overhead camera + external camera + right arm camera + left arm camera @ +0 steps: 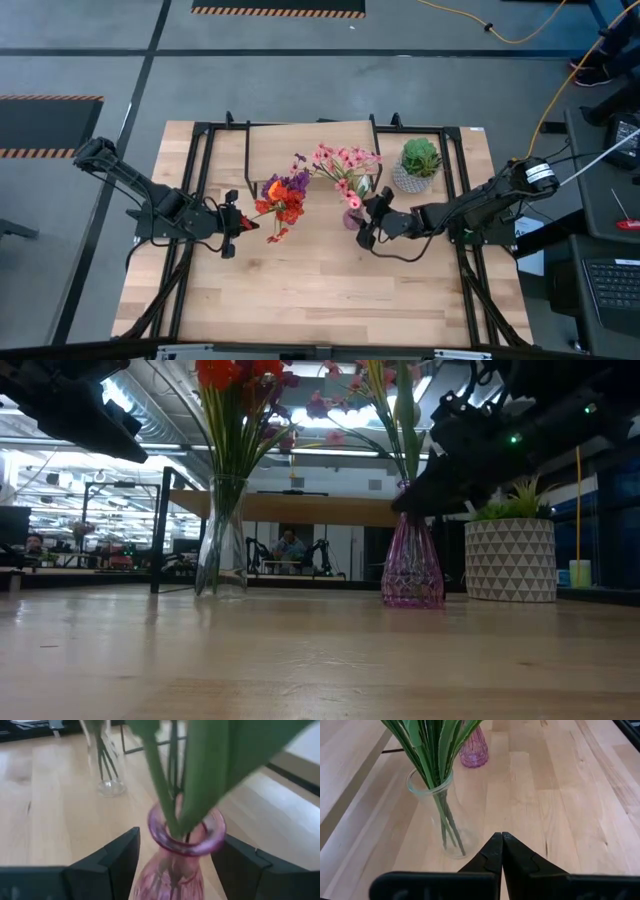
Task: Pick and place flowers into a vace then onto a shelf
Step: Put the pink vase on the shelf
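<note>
The robot's right gripper is ready to close, as its fingers are beside the pink vase's neck (181,862) in the right wrist view, below the vase's rim. Closing now would hold the pink vase.
Two vases stand on their bases on the table. A clear glass vase (442,815) (222,545) holds red, orange and purple flowers (283,197). A pink glass vase (186,832) (412,565) (353,217) holds pink flowers (345,165) on green stems. My right gripper (175,855) (365,222) is open, with one finger on each side of the pink vase's neck and the rim between them. I see no touch. My left gripper (501,837) (235,222) is shut and hovers just left of the clear vase, apart from it.
The light-wood shelf (300,150) on black legs stands behind both vases at the table's far edge. A round green plant in a white patterned pot (418,165) (510,560) sits right of the pink vase. Bare tabletop (320,290) lies toward the near edge.
</note>
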`<state>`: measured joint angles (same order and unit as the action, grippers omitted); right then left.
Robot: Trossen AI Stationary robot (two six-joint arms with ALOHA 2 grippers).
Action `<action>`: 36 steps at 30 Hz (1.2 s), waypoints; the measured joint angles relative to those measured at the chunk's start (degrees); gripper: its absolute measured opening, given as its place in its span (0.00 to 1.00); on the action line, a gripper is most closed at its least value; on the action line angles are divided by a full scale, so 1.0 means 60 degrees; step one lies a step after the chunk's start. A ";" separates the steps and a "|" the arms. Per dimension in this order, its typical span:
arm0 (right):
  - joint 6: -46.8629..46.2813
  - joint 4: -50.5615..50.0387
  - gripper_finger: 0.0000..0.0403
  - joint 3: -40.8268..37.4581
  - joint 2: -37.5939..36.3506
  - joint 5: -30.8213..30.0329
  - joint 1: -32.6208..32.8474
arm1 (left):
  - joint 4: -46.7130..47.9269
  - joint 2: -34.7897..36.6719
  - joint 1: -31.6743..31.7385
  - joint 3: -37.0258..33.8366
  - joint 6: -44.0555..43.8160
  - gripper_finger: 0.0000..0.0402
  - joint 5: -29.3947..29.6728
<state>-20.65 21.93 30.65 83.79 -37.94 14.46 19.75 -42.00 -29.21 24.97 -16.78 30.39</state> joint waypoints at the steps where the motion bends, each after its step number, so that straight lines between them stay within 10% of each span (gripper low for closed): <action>1: 0.0075 0.0088 0.58 0.0000 0.0000 0.0001 0.0000 | 0.0000 0.0000 0.0000 0.0000 -0.0001 0.01 0.0000; 16: 0.0237 0.0197 0.24 0.0004 -0.0018 -0.0002 0.0001 | 0.0004 0.0000 0.0000 0.0000 -0.0003 0.01 0.0000; 36: 0.0562 -0.0459 0.24 -0.0011 -0.1834 0.0351 0.0000 | 0.0036 0.0000 0.0000 0.0000 -0.0002 0.01 0.0000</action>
<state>-17.28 19.18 30.59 72.79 -35.83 14.46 19.97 -42.00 -29.21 24.97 -16.79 30.39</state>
